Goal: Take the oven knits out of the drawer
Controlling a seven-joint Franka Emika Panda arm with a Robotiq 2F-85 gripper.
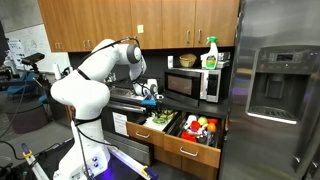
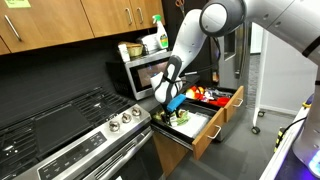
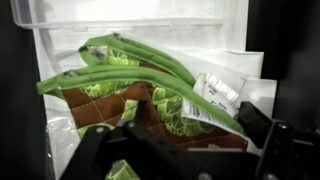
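Note:
The cloth's green edge and white label are between my fingers, which are down at the cloth. My gripper is ready to close and would catch the cloth.
The oven knits (image 3: 140,85) are a floppy bundle of brown cloth with a leafy light-green pattern and a white label (image 3: 218,95). They lie in the open wooden drawer (image 1: 185,152) beside the stove. In both exterior views my gripper (image 1: 155,105) reaches down into the drawer's back end, right over the oven knits (image 2: 178,116). In the wrist view the gripper (image 3: 175,135) is open, its dark fingers (image 3: 258,122) standing wide on either side of the cloth. Whether the pads touch the cloth I cannot tell.
Red and orange round items (image 1: 203,127) fill the neighbouring open drawer. A microwave (image 1: 195,83) with a green spray bottle (image 1: 210,52) on top stands on the counter behind. A steel fridge (image 1: 275,90) is on one side and a stove (image 2: 70,130) on the other.

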